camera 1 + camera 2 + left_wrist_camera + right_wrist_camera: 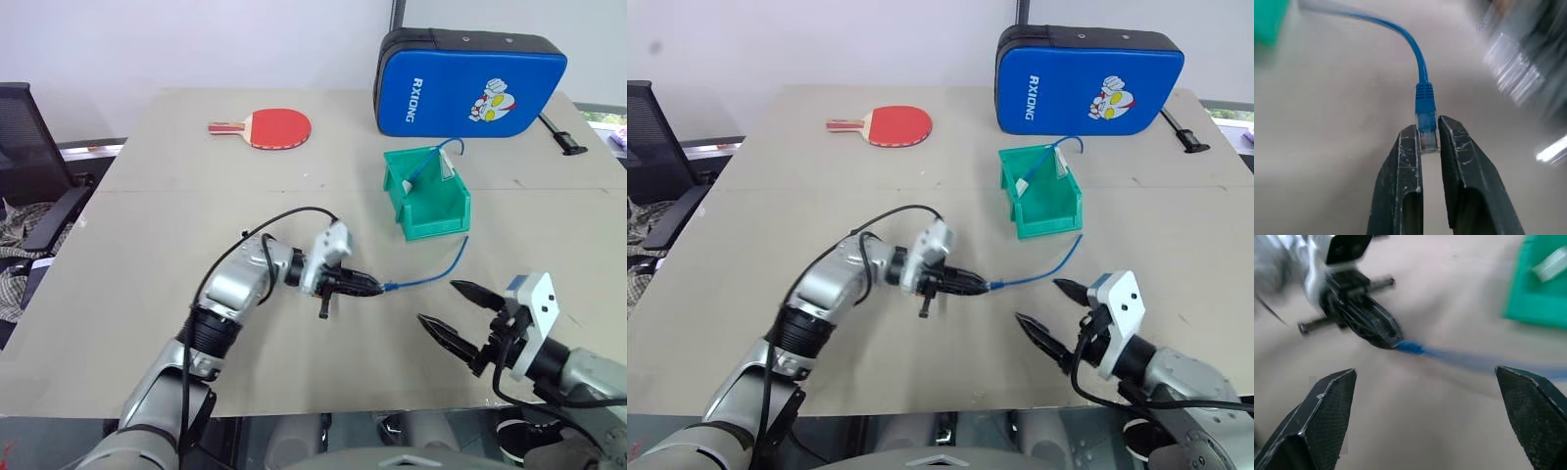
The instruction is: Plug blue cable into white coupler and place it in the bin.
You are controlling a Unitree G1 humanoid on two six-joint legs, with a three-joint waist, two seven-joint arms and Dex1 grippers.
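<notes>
My right gripper should plug the blue cable into the white coupler, so next it needs to grab the cable by its plug end (390,286) (1409,347).
The blue cable (431,272) runs across the table from near the green bin (436,223) to my left gripper (376,286). That gripper is shut on the cable's clear plug (1428,131), with the cord curving away beyond it. My right gripper (438,302) hovers open just right of the plug, nothing between its fingers, and the left gripper shows in front of it in the right wrist view. Inside the bin lie another stretch of blue cord (428,166) and a small whitish block (1550,265). I cannot tell whether that block is the white coupler.
A big blue padded case (470,83) stands behind the bin at the back right. A red table tennis paddle (276,127) lies at the back left. A black chair (29,166) stands off the table's left side. The table's front edge is close under both arms.
</notes>
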